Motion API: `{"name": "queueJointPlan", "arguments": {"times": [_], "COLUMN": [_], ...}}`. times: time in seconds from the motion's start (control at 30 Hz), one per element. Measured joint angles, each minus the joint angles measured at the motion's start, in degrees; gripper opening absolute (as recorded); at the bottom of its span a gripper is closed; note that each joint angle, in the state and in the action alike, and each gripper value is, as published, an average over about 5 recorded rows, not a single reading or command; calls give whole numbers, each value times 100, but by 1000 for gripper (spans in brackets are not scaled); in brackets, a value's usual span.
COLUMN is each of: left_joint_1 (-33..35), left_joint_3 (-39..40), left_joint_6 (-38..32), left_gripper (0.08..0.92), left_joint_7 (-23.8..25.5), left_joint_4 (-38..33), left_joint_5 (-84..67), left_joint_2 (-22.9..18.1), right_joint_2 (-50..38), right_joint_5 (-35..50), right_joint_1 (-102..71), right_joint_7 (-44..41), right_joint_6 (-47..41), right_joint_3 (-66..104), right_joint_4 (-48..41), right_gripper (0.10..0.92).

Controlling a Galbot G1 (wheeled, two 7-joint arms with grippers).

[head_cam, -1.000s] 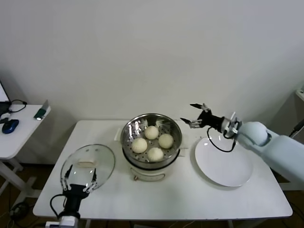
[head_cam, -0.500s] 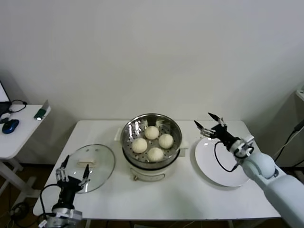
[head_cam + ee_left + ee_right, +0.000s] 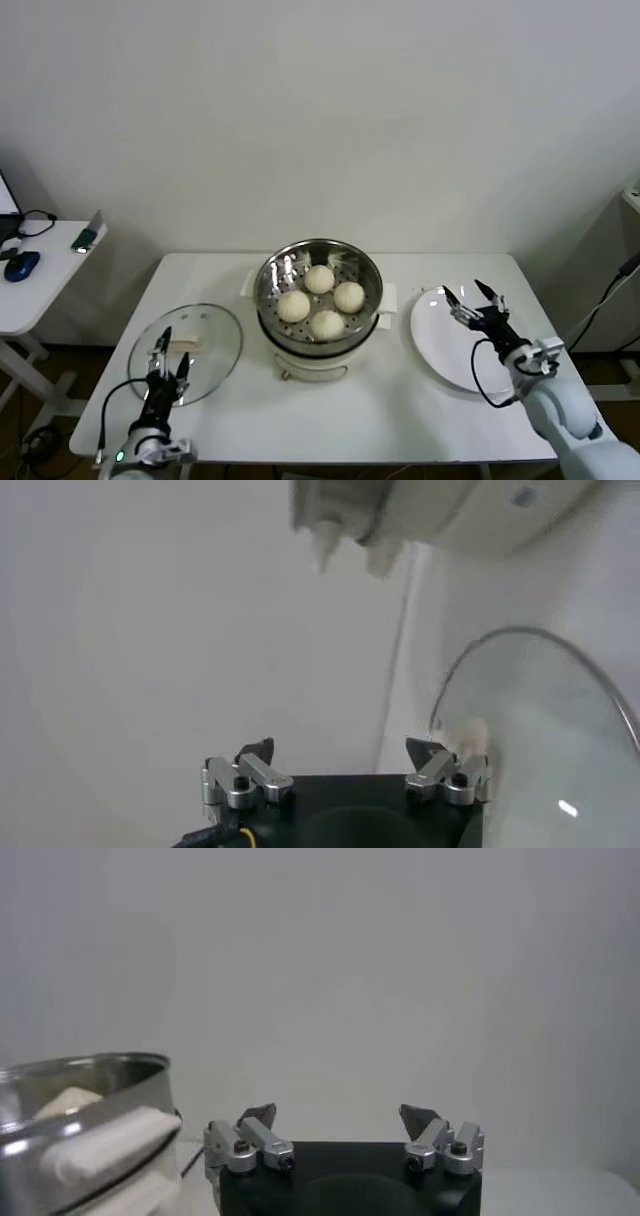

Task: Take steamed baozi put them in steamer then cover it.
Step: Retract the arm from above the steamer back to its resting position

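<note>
The cover's wide glass disc spreads far past the left gripper's open fingers, so the left gripper should next take hold of the cover by its narrow cream handle (image 3: pixel 184 343) (image 3: pixel 466 738).
The steel steamer (image 3: pixel 318 300) stands mid-table on its white base, uncovered. Several cream baozi (image 3: pixel 319 279) lie on its perforated tray. The glass cover (image 3: pixel 195 345) lies flat on the table to the steamer's left, cream handle up. My left gripper (image 3: pixel 172 352) hovers open over the cover's near edge, holding nothing. In the left wrist view that gripper (image 3: pixel 338 748) has the cover (image 3: pixel 540 740) beside it. My right gripper (image 3: pixel 463 290) is open and empty above the white plate (image 3: pixel 455 345). The right wrist view shows its gripper (image 3: pixel 338 1110) apart from the steamer (image 3: pixel 90 1098).
The plate lies right of the steamer, bare. A side table (image 3: pixel 40 275) with a blue mouse (image 3: pixel 20 264) stands off to the left. A white wall rises behind the table.
My right arm has drawn back from beside the steamer's rim toward the front right, over the plate. My left gripper has shifted slightly at the cover's near edge. Both stay open.
</note>
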Motion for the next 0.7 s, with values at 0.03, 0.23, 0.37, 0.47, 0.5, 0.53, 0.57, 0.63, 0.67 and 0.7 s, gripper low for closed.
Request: {"name": "queueJointPlan", "arguments": {"times": [0.03, 0.23, 0.37, 0.47, 0.5, 0.53, 0.57, 0.63, 0.67, 0.7], "left_joint_1": [-73, -493, -738, -895, -946, -994, -1043, -1140, -1188, -1234], "left_joint_3": [6, 63, 85, 86, 87, 90, 95, 109, 118, 125], "left_joint_6": [-6, -61, -96, -121, -130, -138, -145, -159, -167, -173], "left_gripper": [823, 823, 823, 823, 823, 823, 823, 823, 823, 823], "left_joint_7": [-11, -98, -188, -249, -268, -286, -303, -335, -352, -370], "left_joint_4": [117, 756, 1117, 1348, 1418, 1484, 1550, 1669, 1726, 1779], "left_joint_5": [89, 471, 649, 744, 772, 796, 818, 856, 872, 885], "left_joint_2": [13, 102, 127, 147, 157, 169, 183, 207, 218, 226], "right_joint_2": [44, 251, 336, 370, 380, 390, 401, 424, 435, 444], "right_joint_5": [-34, -218, -316, -381, -401, -422, -442, -480, -497, -513], "right_joint_1": [-65, -324, -456, -541, -565, -587, -609, -645, -662, -679], "right_joint_7": [4, 24, 28, 27, 25, 21, 15, -2, -11, -21], "right_joint_6": [-7, -39, -50, -52, -52, -51, -50, -47, -45, -43], "right_joint_3": [57, 311, 423, 493, 513, 533, 552, 586, 601, 615], "right_joint_4": [6, 32, 56, 62, 62, 62, 62, 62, 62, 62], "right_gripper": [823, 823, 823, 823, 823, 823, 823, 823, 823, 823]}}
